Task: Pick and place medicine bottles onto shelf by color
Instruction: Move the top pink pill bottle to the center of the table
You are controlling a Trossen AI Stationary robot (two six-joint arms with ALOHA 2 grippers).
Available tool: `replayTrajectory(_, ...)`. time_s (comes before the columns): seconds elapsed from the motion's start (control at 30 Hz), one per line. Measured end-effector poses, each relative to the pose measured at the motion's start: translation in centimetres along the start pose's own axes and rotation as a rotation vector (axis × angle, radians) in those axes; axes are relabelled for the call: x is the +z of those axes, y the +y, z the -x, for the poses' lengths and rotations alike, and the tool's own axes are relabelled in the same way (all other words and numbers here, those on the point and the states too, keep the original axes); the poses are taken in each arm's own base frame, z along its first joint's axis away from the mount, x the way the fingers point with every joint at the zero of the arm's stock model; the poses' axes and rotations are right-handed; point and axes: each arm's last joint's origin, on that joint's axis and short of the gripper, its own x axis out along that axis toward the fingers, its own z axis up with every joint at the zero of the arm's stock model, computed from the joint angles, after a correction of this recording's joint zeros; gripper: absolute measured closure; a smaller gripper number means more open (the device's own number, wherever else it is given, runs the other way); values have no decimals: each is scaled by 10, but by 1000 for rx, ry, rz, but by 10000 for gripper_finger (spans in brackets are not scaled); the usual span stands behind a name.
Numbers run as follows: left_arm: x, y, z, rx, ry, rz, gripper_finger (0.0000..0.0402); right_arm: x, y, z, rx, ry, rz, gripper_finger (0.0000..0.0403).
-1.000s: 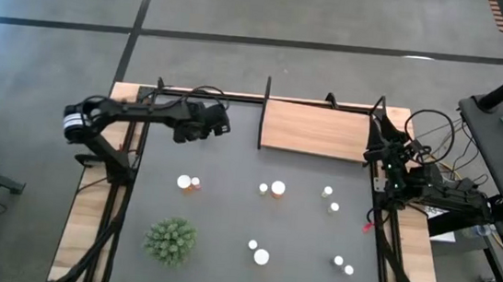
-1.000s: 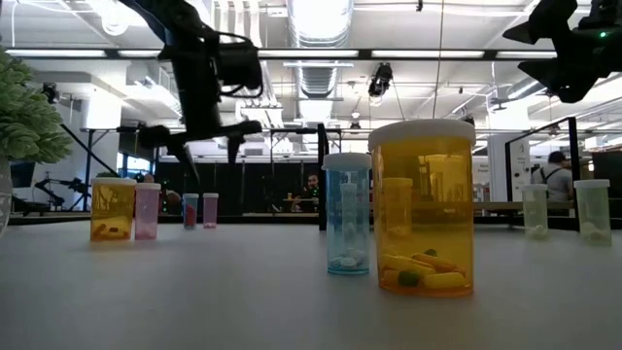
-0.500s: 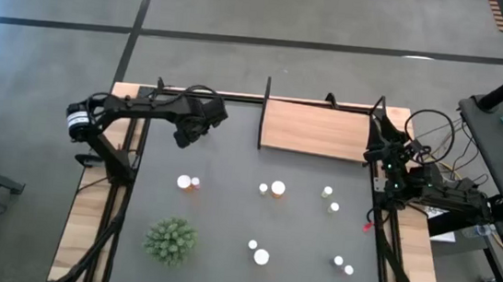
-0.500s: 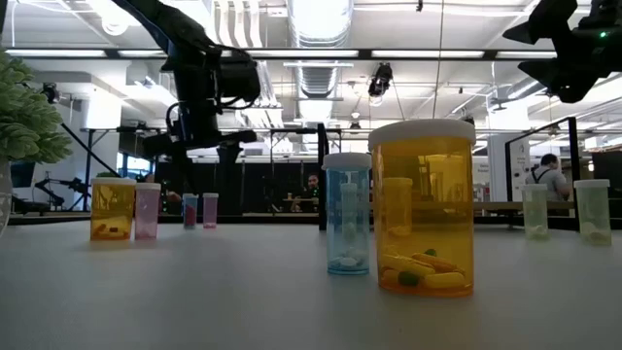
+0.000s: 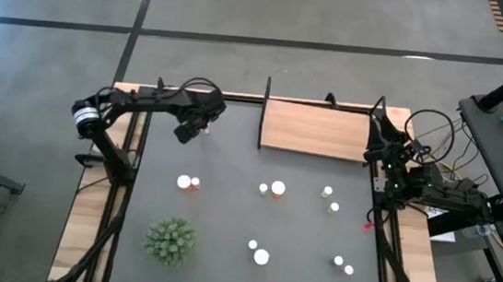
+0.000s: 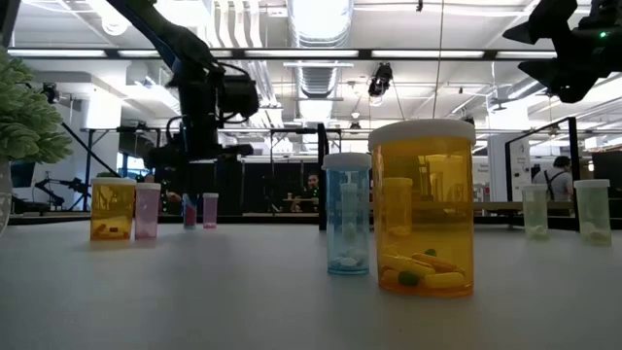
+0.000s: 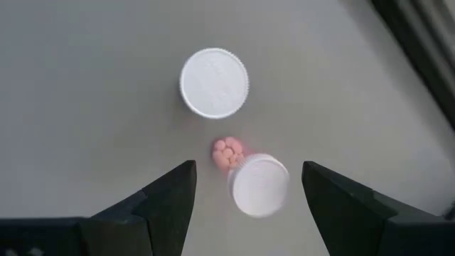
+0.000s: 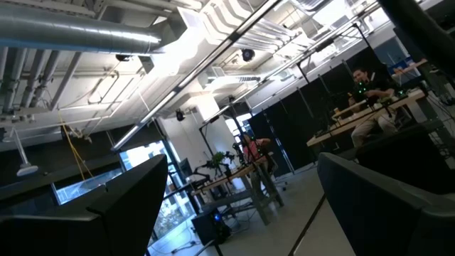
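I need to grab the pink bottle just under its white cap next with my left gripper. Then I can sort the pink bottle onto the shelf.
My left gripper [image 5: 189, 128] hangs open at the mat's far left and points down; it also shows in the low view [image 6: 199, 156]. Two small white-capped bottles stand below it. A pink bottle [image 7: 257, 183] sits between the fingers without touching them, and the other bottle [image 7: 214, 82] is just beyond. Both show far off in the low view [image 6: 200, 209]. The light-wood shelf [image 5: 316, 129] lies at the far edge. More bottles stand on the mat, such as a pair [image 5: 189, 183] and a large orange one [image 6: 424, 209]. My right gripper [image 5: 388, 160] waits open at the table's right edge.
A green spiky plant [image 5: 170, 241] stands at the mat's near left. Bottle pairs stand mid-mat [image 5: 271, 189], right of them [image 5: 330, 199], near the front [image 5: 258, 251] and at the front right [image 5: 343, 265]. The shelf's black posts [image 5: 264, 114] rise at its left end.
My left gripper has come down, turning while pointing at the mat, over the two small far bottles. No bottle has moved.
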Motion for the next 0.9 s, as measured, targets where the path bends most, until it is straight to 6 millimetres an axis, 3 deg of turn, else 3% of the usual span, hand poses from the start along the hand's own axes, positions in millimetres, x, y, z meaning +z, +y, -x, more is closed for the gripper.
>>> replayTrajectory(0.43, 1, -5, -13, 29, 13, 11, 173, 0, 0, 0, 1, 0, 1, 51)
replayTrajectory(0.77, 1, -4, -14, 31, 13, -19, 290, 0, 0, 0, 0, 0, 0, 51)
replayTrajectory(0.9, 1, -4, -14, 31, 14, -26, 318, 0, 0, 0, 1, 0, 0, 51)
